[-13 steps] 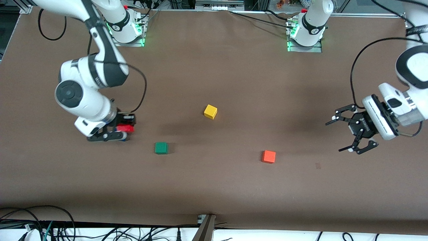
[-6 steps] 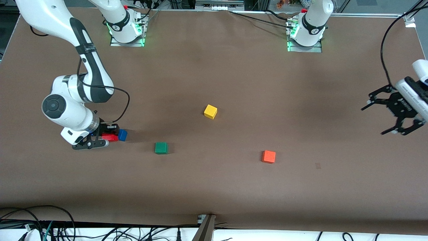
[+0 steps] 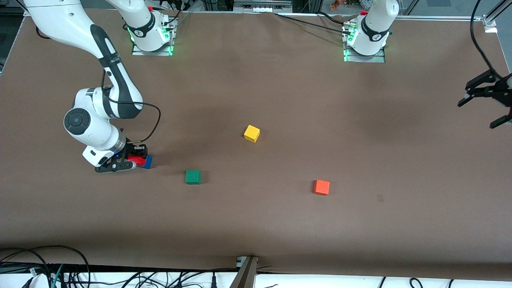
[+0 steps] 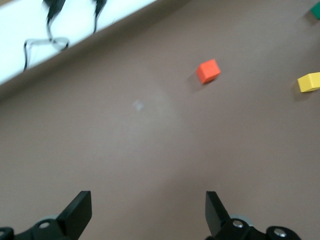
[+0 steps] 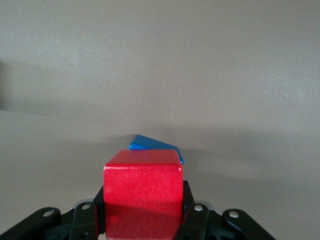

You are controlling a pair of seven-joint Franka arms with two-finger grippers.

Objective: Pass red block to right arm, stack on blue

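The red block's base sits on the blue block's top in the front view and would rest there, so it is time for my right gripper to open.
My right gripper (image 3: pixel 129 157) is shut on the red block (image 3: pixel 137 161), low over the table at the right arm's end. The blue block (image 3: pixel 148 161) sits on the table beneath the red block, partly covered by it. In the right wrist view the red block (image 5: pixel 143 192) fills the space between the fingers (image 5: pixel 85 216) and the blue block (image 5: pixel 154 146) shows just past its top edge. My left gripper (image 3: pixel 489 103) is open and empty, high at the left arm's edge of the table. In the left wrist view its gripper (image 4: pixel 148 215) is spread wide over bare table.
A green cube (image 3: pixel 193 176), a yellow cube (image 3: pixel 252 133) and an orange cube (image 3: pixel 321 187) lie spread across the middle of the brown table (image 3: pixel 280 100). Cables run along the table's near edge. The orange cube (image 4: pixel 208 70) and yellow cube (image 4: pixel 309 82) also show in the left wrist view.
My right gripper, holding the red block, has come down over the blue block. My left gripper has withdrawn up and toward its edge of the table.
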